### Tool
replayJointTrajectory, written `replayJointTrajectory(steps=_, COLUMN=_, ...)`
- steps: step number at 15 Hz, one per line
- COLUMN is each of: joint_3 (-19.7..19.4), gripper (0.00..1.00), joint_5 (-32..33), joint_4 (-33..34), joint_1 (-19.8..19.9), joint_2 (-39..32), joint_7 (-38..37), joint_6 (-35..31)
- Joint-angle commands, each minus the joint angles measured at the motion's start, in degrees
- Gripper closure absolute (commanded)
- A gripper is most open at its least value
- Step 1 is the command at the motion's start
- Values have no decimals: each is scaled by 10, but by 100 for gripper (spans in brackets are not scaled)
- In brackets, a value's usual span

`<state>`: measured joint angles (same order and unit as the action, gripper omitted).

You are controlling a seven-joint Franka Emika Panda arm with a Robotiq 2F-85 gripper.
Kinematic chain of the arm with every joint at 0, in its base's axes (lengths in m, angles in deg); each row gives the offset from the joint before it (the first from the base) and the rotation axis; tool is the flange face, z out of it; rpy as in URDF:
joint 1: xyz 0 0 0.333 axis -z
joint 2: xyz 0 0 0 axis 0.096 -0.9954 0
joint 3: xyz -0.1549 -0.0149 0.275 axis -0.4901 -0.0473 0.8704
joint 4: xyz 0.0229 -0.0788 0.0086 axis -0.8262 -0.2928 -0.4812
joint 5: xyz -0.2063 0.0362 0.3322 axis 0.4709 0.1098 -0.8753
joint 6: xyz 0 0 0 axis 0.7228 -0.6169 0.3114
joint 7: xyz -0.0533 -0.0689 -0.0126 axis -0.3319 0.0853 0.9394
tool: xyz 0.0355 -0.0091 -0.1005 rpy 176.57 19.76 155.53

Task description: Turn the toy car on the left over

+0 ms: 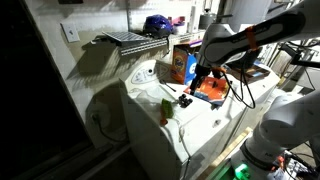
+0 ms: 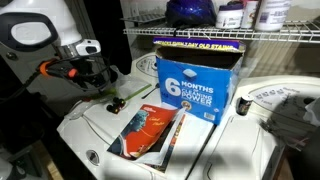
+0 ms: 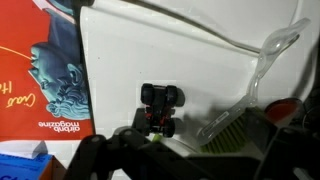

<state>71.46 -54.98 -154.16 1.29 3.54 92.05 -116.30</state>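
The gripper grabs the toy car (image 3: 162, 108) across the wheels at its nearest end next, which leaves the car's other end free to turn over.
The toy car (image 3: 162, 108) is tiny and black with red hints. It lies on the white appliance top (image 3: 180, 60), and its wheels show toward the wrist camera. It appears as a small dark speck in both exterior views (image 1: 185, 100) (image 2: 113, 103). My gripper (image 3: 180, 152) hangs well above the car, jaws spread, with the car near its left finger. Nothing is held. The gripper also shows in both exterior views (image 1: 197, 86) (image 2: 92, 80).
A green brush with a clear handle (image 3: 232, 122) lies right of the car. An orange-red magazine (image 3: 40, 80) (image 2: 150, 130) lies on the other side. A blue and orange box (image 1: 183, 63), a red rounded object (image 1: 167, 108) and a wire shelf (image 1: 130, 40) stand nearby.
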Motion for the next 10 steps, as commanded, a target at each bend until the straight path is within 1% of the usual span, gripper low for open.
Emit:
replayJointTrajectory(steps=1, joint_3=7, gripper=0, joint_5=-1, joint_4=0, joint_1=7, joint_2=-60, joint_7=-11, joint_6=-71)
replayJointTrajectory(steps=4, joint_3=9, gripper=0, joint_5=-6, joint_4=-1, joint_1=11, joint_2=-103, joint_7=-31, joint_6=-120)
replayJointTrajectory(steps=8, joint_3=11, gripper=0, joint_5=-12, joint_4=-2, joint_1=16, joint_2=-148, joint_7=-58, joint_6=-164)
replayJointTrajectory(steps=10, joint_3=6, gripper=0, joint_5=-29, joint_4=-2, joint_1=8, joint_2=-170, joint_7=-56, joint_6=-185)
